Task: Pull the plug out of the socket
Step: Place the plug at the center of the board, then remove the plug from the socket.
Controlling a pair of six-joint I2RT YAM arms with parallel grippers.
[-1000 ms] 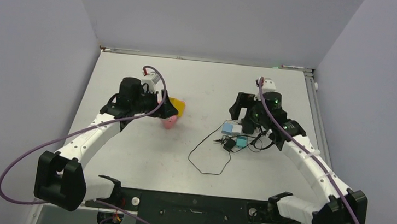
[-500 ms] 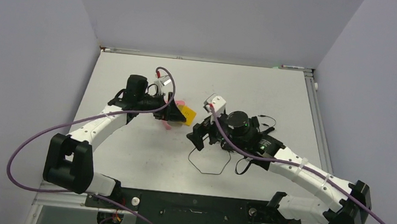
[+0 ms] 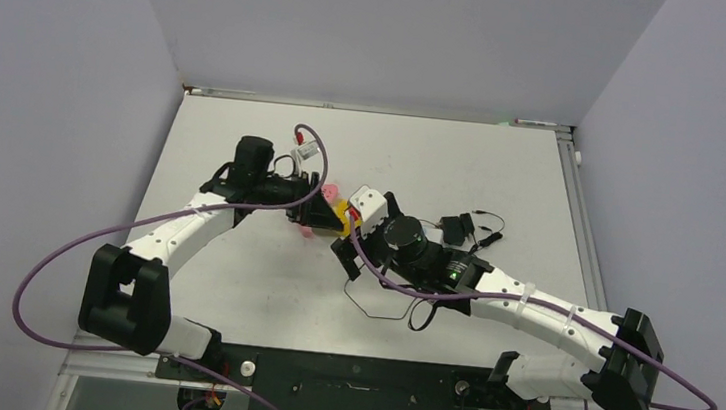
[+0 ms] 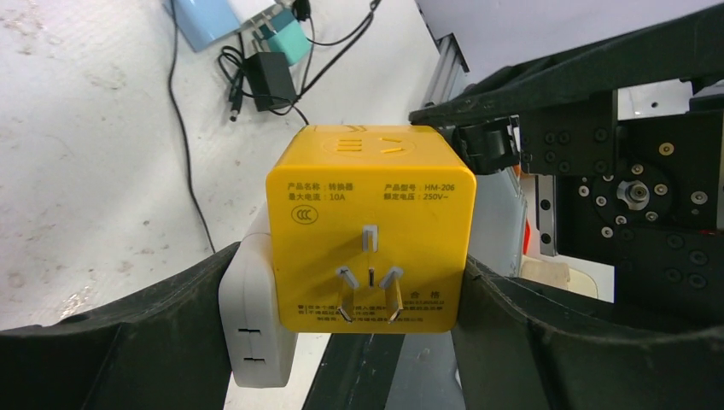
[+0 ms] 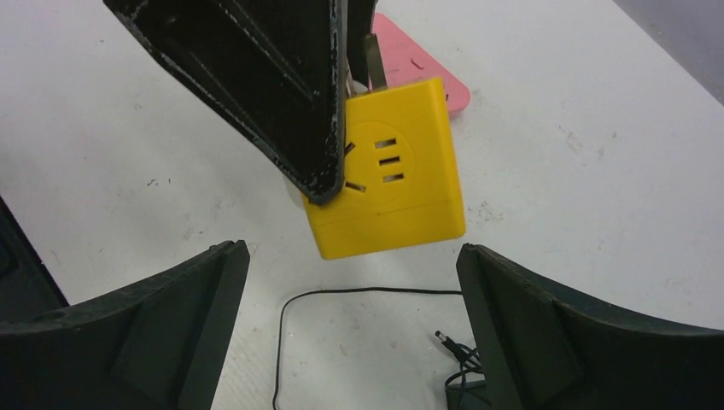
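I will next grab the yellow socket across its sides with my right gripper, so the white plug (image 4: 252,325) stays free to pull off.
The socket (image 4: 367,222) is a yellow cube, held off the table with its metal prongs toward the left wrist camera. A white plug (image 4: 252,325) is seated in its left face. My left gripper (image 4: 354,273) is shut across both: one finger presses the plug, the other the cube's right face. In the top view the socket (image 3: 330,220) hangs mid-table between left gripper (image 3: 314,205) and right gripper (image 3: 343,243). My right gripper (image 5: 350,260) stands wide open just short of the socket (image 5: 388,184), touching nothing. The plug is hidden in the right wrist view.
A pink flat object (image 5: 418,68) lies on the table under my left gripper. A thin black cable (image 3: 380,302) loops beneath the right arm. A black adapter (image 3: 457,226) lies further right, with a blue adapter (image 4: 205,17) beside it.
The right arm has swung left from the adapter pile to face the socket, its jaws opening fully. The left arm has carried the socket rightward, off the pink object.
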